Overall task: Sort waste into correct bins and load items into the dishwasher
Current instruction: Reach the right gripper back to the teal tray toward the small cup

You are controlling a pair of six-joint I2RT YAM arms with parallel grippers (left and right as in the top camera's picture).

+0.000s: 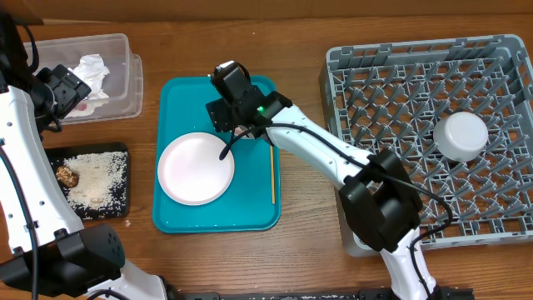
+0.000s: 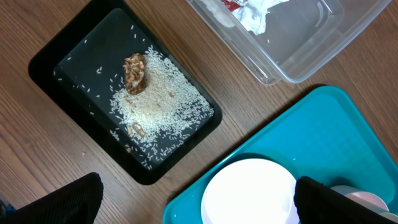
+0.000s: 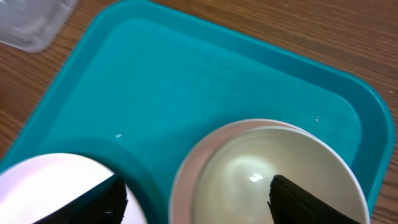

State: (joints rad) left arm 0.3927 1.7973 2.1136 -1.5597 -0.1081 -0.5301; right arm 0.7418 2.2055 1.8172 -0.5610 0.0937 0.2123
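Note:
Next, my right gripper grabs the rim of the whitish cup sitting in the pink bowl, on the plate side, to load the cup into the dish rack, leaving the pink bowl (image 3: 186, 171) behind.
My right gripper (image 1: 229, 112) (image 3: 198, 183) hangs open over the far end of the teal tray. One finger is outside the pink bowl (image 3: 186, 171) and the other is over the whitish cup (image 3: 249, 171) nested in it. The pale pink plate (image 1: 196, 167) (image 2: 249, 190) and the thin wooden stick (image 1: 272, 173) lie on the same tray. My left gripper (image 1: 67, 87) (image 2: 198, 186) is open and empty, high above the table's left side. The clear tub (image 1: 125, 75) (image 2: 311, 56) holds white tissue (image 1: 90, 71) and a red-and-white wrapper (image 2: 239, 5). The black tray (image 1: 117, 196) (image 2: 62, 50) holds rice crumbs and a brown lump (image 2: 135, 73). A white bowl (image 1: 460, 136) sits upside down in the grey dish rack (image 1: 350, 92).
The teal tray (image 1: 216, 218) (image 2: 336, 137) (image 3: 161, 74) lies in the middle, between the black tray and the dish rack. The right arm reaches across the gap from the rack's front left corner. A few rice grains lie on the wood by the black tray.

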